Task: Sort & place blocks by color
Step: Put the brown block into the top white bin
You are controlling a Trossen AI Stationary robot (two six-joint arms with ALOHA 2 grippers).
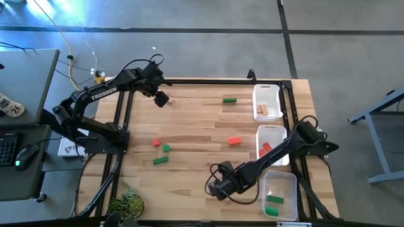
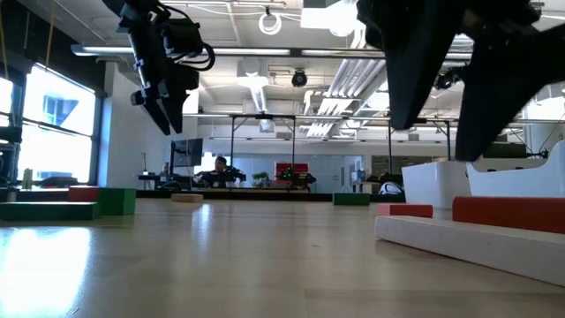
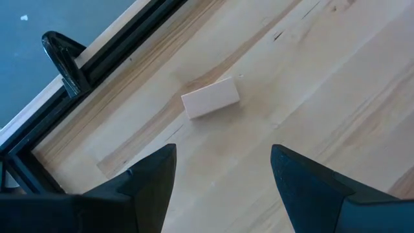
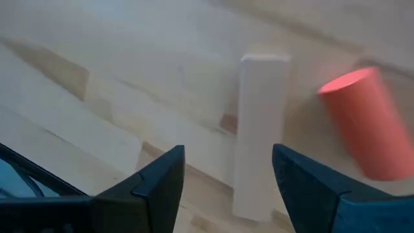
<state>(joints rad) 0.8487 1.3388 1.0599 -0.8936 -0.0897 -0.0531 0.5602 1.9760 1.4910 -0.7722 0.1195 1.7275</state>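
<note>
The robot's right gripper needs to grab the tan bar (image 4: 259,129) by its long sides next, so that it can join the tan blocks in the white tray.
My left gripper (image 1: 161,98) (image 3: 223,168) hangs open above the table near its far edge. A tan block (image 3: 210,98) lies flat on the wood just ahead of its fingers, untouched. My right gripper (image 1: 218,188) (image 4: 226,175) is open, low over the table's near side. A tan bar (image 4: 259,129) and a red block (image 4: 365,123) lie just ahead of its fingers; the bar is in line with the gap. Loose on the table are a green block (image 1: 230,99), a red block (image 1: 234,141), and a red (image 1: 156,143) and two green blocks (image 1: 166,148) (image 1: 160,160).
Three white trays line the right edge: the far tray (image 1: 276,91) holds a tan block (image 1: 262,110), the middle tray (image 1: 278,131) two red blocks (image 1: 265,148), the near tray (image 1: 287,180) green blocks (image 1: 273,199). A small plant (image 1: 126,205) sits at the near left corner. A black rail (image 3: 97,55) borders the far edge.
</note>
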